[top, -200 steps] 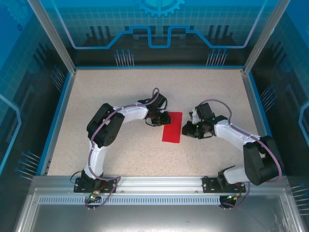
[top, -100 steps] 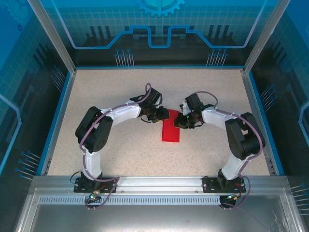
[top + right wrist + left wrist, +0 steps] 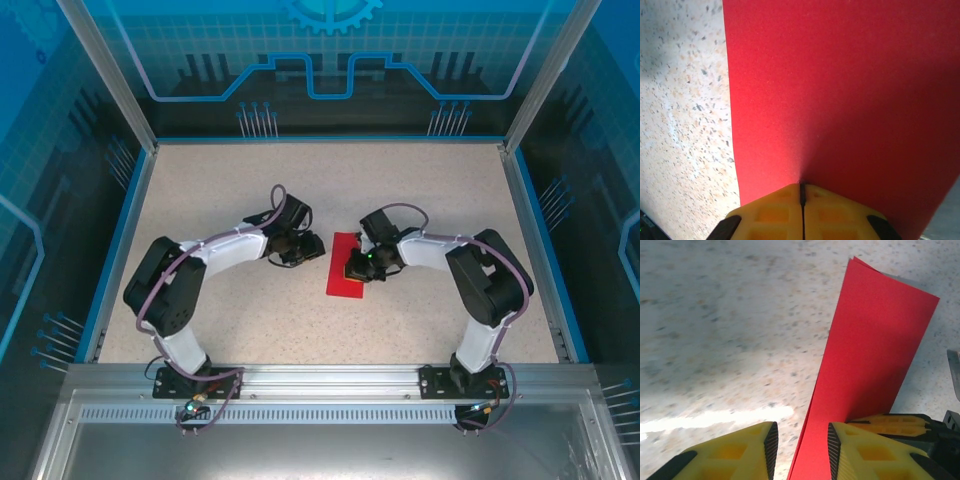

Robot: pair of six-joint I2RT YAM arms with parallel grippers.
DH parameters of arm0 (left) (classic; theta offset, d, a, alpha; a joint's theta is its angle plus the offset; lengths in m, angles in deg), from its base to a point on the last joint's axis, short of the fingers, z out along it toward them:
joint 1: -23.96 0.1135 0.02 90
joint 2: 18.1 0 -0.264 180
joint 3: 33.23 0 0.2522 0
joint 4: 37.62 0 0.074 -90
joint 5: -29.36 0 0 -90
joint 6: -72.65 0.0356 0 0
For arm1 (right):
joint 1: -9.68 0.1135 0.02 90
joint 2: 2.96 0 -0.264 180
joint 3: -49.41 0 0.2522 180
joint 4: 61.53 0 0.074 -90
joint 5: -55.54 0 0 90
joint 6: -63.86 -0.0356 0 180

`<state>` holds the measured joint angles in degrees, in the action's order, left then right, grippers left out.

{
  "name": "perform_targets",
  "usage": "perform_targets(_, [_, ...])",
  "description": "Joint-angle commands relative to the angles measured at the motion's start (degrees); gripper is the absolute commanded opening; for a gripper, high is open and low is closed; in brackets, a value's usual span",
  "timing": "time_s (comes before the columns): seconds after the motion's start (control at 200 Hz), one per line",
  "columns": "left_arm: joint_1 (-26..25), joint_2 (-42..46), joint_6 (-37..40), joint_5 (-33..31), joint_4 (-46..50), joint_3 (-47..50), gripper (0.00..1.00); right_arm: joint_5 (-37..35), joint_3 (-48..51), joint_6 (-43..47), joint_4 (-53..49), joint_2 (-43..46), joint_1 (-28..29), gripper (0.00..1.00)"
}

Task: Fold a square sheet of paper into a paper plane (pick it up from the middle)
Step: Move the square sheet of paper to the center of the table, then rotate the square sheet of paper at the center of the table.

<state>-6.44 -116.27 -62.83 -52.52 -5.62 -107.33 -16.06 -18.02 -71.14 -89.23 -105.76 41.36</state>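
Observation:
My left gripper will close and press down on the folded red sheet along its near long edge (image 3: pixel 330 270) (image 3: pixel 802 440) next, across from my right gripper, to flatten the fold.
The square sheet of paper (image 3: pixel 339 283) is a bright red, narrow folded rectangle lying flat on the speckled table, slightly tilted. My right gripper (image 3: pixel 353 269) is shut, and its yellow tips (image 3: pixel 801 186) press down on the red sheet (image 3: pixel 840 90) near its middle. My left gripper (image 3: pixel 318 250) is at the sheet's far left corner. In the left wrist view its jaws (image 3: pixel 801 445) stand apart over the left edge of the paper (image 3: pixel 875 340), gripping nothing. The right gripper's yellow fingers (image 3: pixel 895 424) rest on the sheet just beyond.
Speckled beige tabletop (image 3: pixel 220 190) with a blue rim and transparent walls all round. Both arms bend inward and meet at the table's middle. Open table lies behind and to either side of them.
Both grippers moved left. The right one came over the paper, shut and pressed onto it. The sheet slid left and tilted slightly. The left gripper drew back to the sheet's left edge.

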Motion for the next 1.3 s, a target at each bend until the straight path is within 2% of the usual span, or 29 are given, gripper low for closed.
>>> perform_targets(0.0, [0.95,4.31,-2.78,-4.02,-0.31,3.92,0.35,-4.71,-0.74,-8.92,-0.84,-4.29,4.81,0.05])
perform_targets(0.105, [1.27,7.51,-3.73,-5.84,-0.44,7.08,0.35,-5.75,-5.22,-12.65,0.0,-8.15,7.59,0.05])
perform_targets(0.245, [1.26,10.59,-4.4,-6.2,-0.71,9.77,0.36,-5.48,-13.88,-11.49,-1.04,-12.72,8.4,0.04])
perform_targets(0.43, [1.2,13.33,-5.86,-5.92,-2.02,12.54,0.37,-9.08,-20.93,-3.31,-5.9,-11.19,6.06,0.08])
perform_targets(0.62, [1.06,13.89,-6.52,-4.22,-3.91,12.83,0.37,-4.5,-28.3,4.94,-9.81,-16.01,1.95,0.12])
perform_targets(0.86, [-0.27,12.31,-6.23,-1.89,-5.16,10.97,0.37,-4.87,-36.63,9.66,-15.9,-22.17,0.42,0.11])
perform_targets(1.095, [-2.67,9.64,-6.49,-0.16,-6.27,8.77,0.36,-10.58,-36.99,8.35,-20.26,-23.28,-1.59,0.1])
perform_targets(1.295, [-5.02,7.24,-7.9,0.92,-8.12,8.08,0.36,-16.25,-24.77,1.42,-17.5,-14.26,-3.63,0.09])
